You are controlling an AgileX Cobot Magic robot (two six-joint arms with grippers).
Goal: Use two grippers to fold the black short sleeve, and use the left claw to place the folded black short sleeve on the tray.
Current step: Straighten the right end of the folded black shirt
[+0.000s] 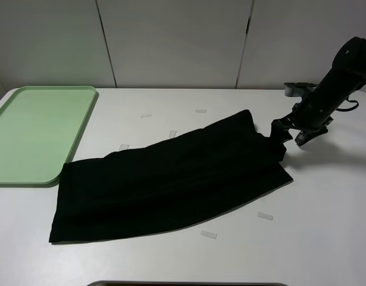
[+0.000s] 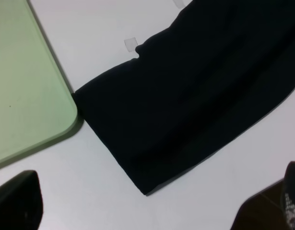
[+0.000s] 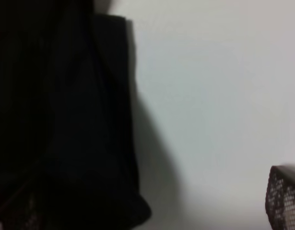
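Next, my right gripper grabs the black short sleeve by its bunched end (image 1: 275, 150) and drags it clear of the tray (image 1: 34, 131) for folding.
The black short sleeve (image 1: 171, 179) lies folded into a long band, slanting across the table from front left to back right; no lettering shows. The pale-green tray (image 1: 34, 131) sits at the far left, its corner just off the shirt's left end (image 2: 152, 120). My left gripper (image 2: 149, 205) is out of the exterior view. The left wrist view shows its fingers (image 2: 17, 203) spread wide, empty, above the table by the shirt's left corner and the tray (image 2: 27, 96). My right gripper (image 1: 287, 132) hovers at the shirt's right end, jaws apart, with cloth (image 3: 65, 120) by one finger.
Several small clear tape marks lie on the white table, such as one (image 1: 265, 215) in front of the shirt and one (image 1: 146, 115) behind it. A wall of pale panels runs behind the table.
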